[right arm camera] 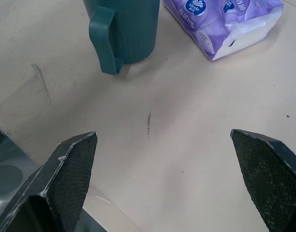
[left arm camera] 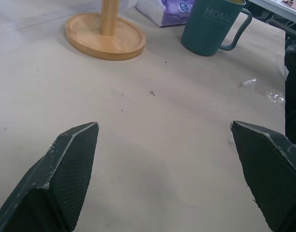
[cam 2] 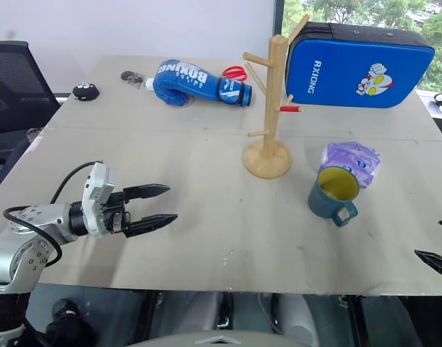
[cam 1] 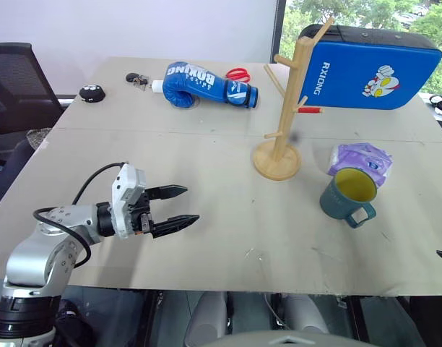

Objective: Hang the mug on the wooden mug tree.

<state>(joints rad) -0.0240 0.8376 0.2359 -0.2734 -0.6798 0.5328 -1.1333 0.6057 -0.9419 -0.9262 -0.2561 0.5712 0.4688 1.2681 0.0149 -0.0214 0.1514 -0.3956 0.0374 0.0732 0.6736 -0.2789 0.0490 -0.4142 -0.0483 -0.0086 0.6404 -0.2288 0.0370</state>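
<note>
My right gripper should next take hold of the mug by its slim, flat-sided handle (cam 1: 362,215) to hang it on the mug tree, because the mug's body (cam 1: 339,199) is wide and round.
The teal-blue mug (cam 1: 347,195) with a yellow inside stands upright on the table's right side, its handle turned toward the front edge. To its left rises the wooden mug tree (cam 1: 286,108), a light-wood pole on a round base (left arm camera: 104,36) with slanted pegs, one red-tipped. My left gripper (cam 1: 191,204) hovers open and empty over the table's front left, pointing toward the tree and mug. At the right front edge, my right gripper (right arm camera: 162,133) is open and empty, a little short of the mug (right arm camera: 126,29), and its black fingertips (cam 2: 434,262) show there.
A purple tissue pack (cam 1: 362,159) lies just behind the mug. A blue boxing glove (cam 1: 206,85), red scissors (cam 1: 238,74), keys (cam 1: 138,78) and a small black object (cam 1: 92,92) lie at the back. A blue kick pad (cam 1: 373,66) stands behind the tree. A black chair (cam 1: 11,79) is at the left.
</note>
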